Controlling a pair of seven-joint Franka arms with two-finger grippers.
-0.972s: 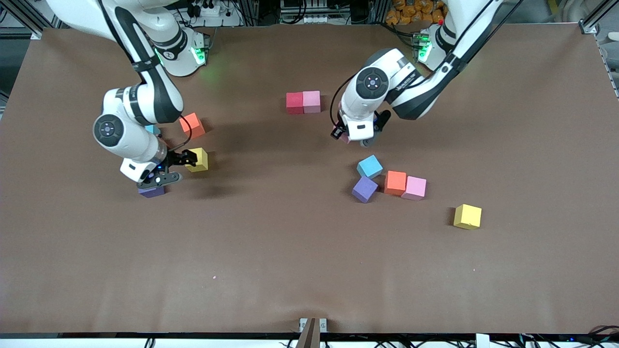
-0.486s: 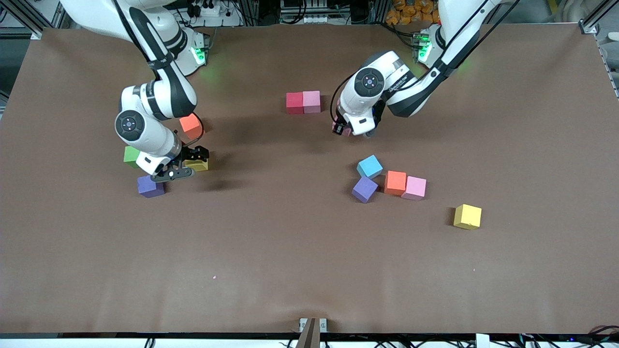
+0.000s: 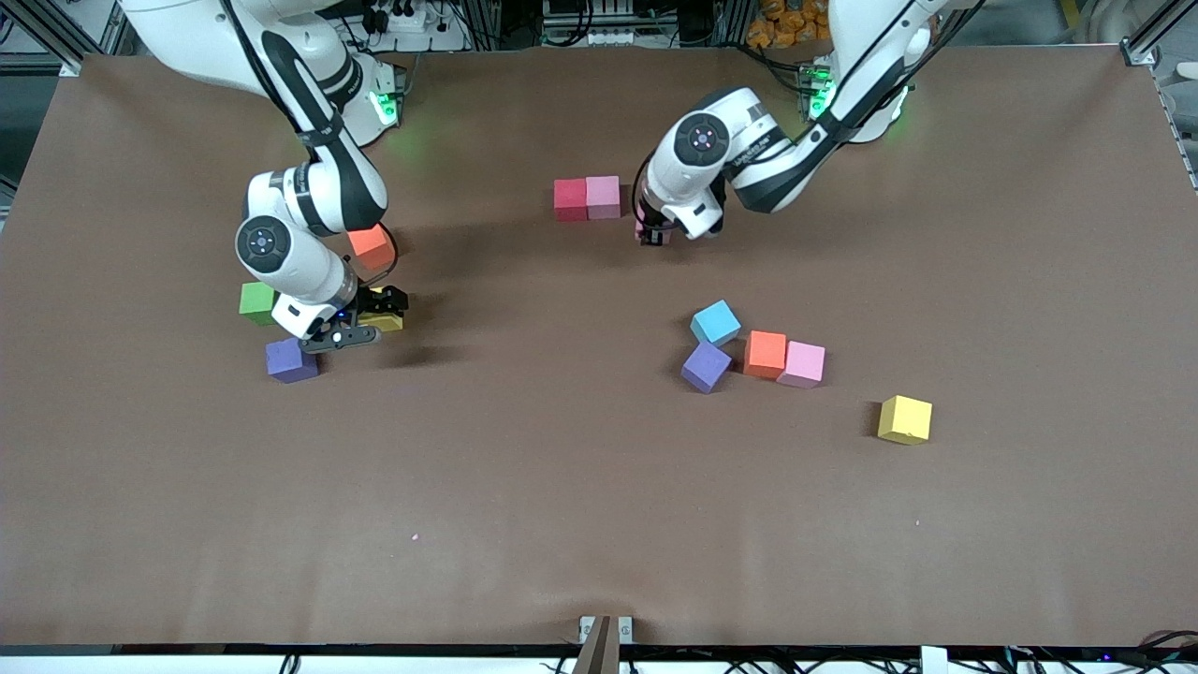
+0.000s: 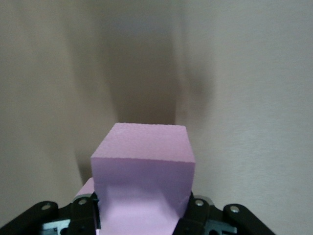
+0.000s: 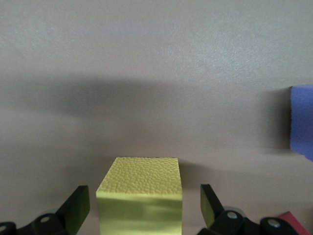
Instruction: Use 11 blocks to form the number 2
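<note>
My right gripper's fingers are on either side of the yellow block's front side (image 5: 140,215) in the right wrist view. Closing would catch the yellow block, so it is time to close.
My left gripper (image 3: 652,230) is shut on a pink block (image 4: 142,161) and hangs over the table right beside the pink block (image 3: 604,197) of a red (image 3: 569,198) and pink pair. My right gripper (image 3: 376,315) is open, its fingers (image 5: 76,205) on either side of a yellow block (image 5: 139,196) on the table without touching it. Around it lie an orange block (image 3: 370,245), a green one (image 3: 255,302) and a purple one (image 3: 290,360). No number 2 shape shows.
Toward the left arm's end lie a light blue block (image 3: 716,322), a purple one (image 3: 706,366), an orange-red one (image 3: 766,354) touching a pink one (image 3: 804,364), and a second yellow block (image 3: 905,418) nearer the front camera. The brown table (image 3: 562,487) spreads wide below them.
The left gripper carried its pink block toward the red and pink pair. The right gripper shifted over the yellow block, and the green block came into sight.
</note>
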